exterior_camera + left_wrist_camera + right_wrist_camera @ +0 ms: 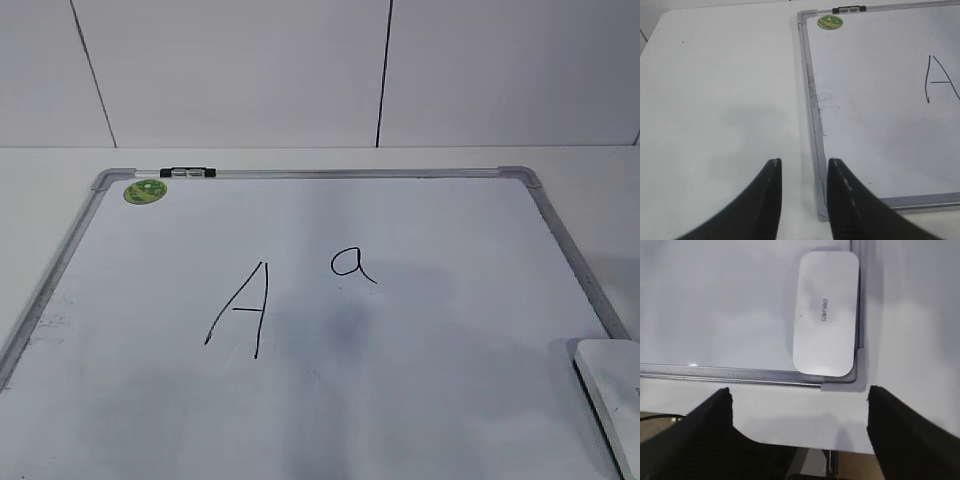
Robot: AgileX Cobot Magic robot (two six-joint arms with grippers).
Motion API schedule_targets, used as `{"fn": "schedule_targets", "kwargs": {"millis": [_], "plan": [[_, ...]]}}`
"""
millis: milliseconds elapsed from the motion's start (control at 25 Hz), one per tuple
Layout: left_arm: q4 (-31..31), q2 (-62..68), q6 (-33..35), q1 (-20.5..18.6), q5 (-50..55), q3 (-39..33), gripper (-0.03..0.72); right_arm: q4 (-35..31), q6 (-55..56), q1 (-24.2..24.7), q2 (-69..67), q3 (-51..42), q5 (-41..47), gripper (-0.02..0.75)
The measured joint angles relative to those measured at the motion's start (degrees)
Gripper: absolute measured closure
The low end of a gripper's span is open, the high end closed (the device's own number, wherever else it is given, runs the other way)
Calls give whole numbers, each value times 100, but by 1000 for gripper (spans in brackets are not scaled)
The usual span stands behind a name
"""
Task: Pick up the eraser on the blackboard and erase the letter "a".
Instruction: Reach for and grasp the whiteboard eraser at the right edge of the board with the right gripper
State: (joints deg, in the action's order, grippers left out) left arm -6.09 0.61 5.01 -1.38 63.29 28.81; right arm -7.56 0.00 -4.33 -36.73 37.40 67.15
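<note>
The letter "a" on the whiteboard needs to be erased. My right gripper should next grab the white eraser by its long side edges to do that.
The whiteboard [430, 330] with a grey metal frame lies flat on the table. A small black letter "a" [353, 264] is written near its middle, right of a taller capital "A" [240, 310]. The white eraser [826, 312] lies in the board's near right corner; part of it shows at the right edge of the exterior view [610, 385]. My right gripper [799, 396] is wide open and empty, over the table's front edge, short of the eraser. My left gripper [804, 165] is open and empty, at the board's near left corner [821, 212]. Neither gripper shows in the exterior view.
A round green magnet [145, 190] sits in the board's far left corner, next to a black-and-clear clip [188, 172] on the top frame. Bare white table [720, 100] lies left of the board. The table's front edge [805, 447] is under my right gripper.
</note>
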Motion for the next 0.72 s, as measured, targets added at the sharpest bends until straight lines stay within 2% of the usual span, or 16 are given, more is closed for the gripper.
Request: {"fn": "schedule_targets", "kwargs": {"millis": [320, 720], "plan": [[0, 0, 0, 0, 0, 0, 453, -102, 246, -13, -363, 0, -30, 72], [0, 0, 0, 0, 0, 0, 453, 678, 550, -144, -867, 0, -66, 71]]}}
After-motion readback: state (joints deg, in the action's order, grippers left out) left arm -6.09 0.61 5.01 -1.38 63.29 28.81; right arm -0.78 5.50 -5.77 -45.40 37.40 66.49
